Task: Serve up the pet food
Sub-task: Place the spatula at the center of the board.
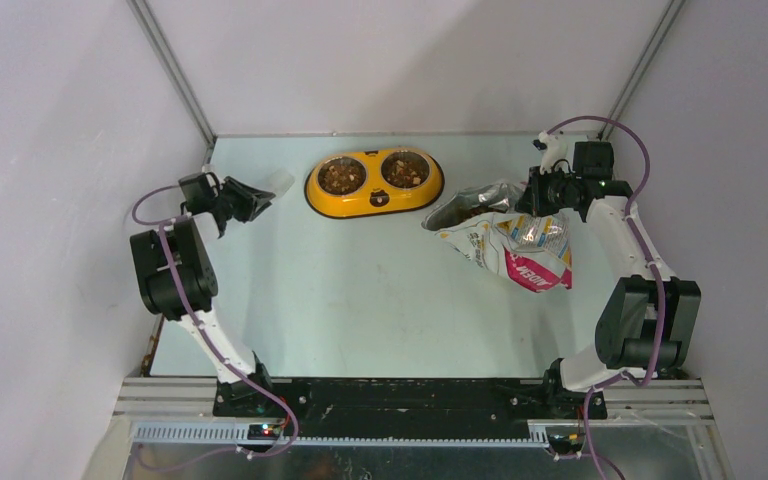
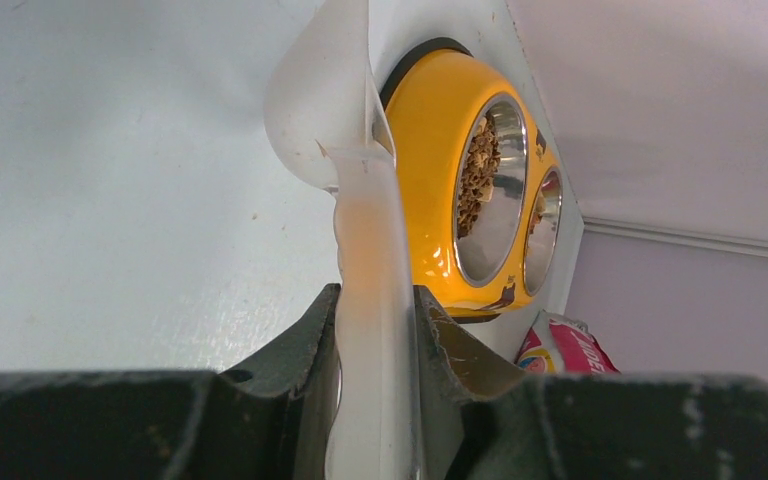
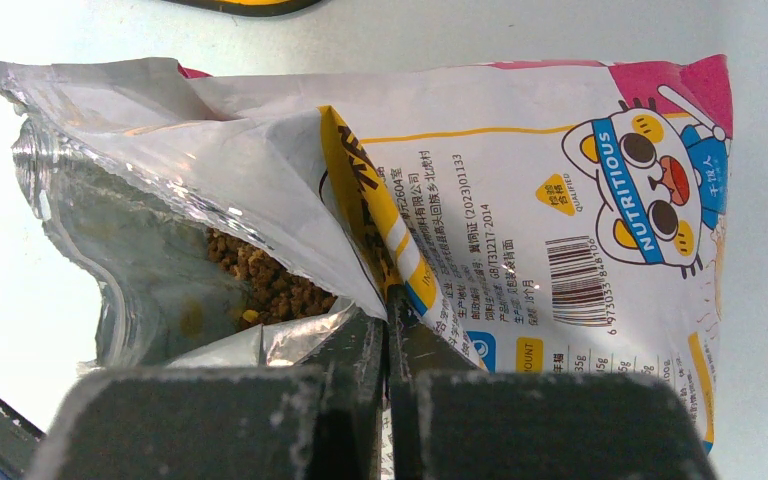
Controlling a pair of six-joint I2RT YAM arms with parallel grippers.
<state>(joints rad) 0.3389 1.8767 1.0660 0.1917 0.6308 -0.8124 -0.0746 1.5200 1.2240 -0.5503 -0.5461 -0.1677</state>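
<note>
The clear plastic scoop is above an empty, flat part of the table, beside the bowl (image 1: 374,203), and the scoop would land there. My left gripper needs to let go of the scoop.
Brown pet food (image 1: 341,177) fills both steel cups of the yellow double bowl (image 1: 374,203) at the table's back middle. More pet food (image 3: 260,280) shows inside the open foil bag (image 3: 520,200), which lies on its side right of the bowl. My right gripper (image 3: 387,312) is shut on the bag's rim fold at its mouth, and in the top view the right gripper (image 1: 535,195) sits at the bag (image 1: 515,250). My left gripper (image 2: 375,300) is shut on the handle of a clear plastic scoop (image 2: 330,100), held left of the bowl (image 2: 440,150); the top view shows the left gripper (image 1: 250,197) with the scoop (image 1: 275,182).
White enclosure walls stand close behind and on both sides of the pale table (image 1: 360,300). A black and metal rail (image 1: 400,400) with the arm bases runs along the near edge. The bag's pink base (image 2: 570,350) shows beyond the bowl in the left wrist view.
</note>
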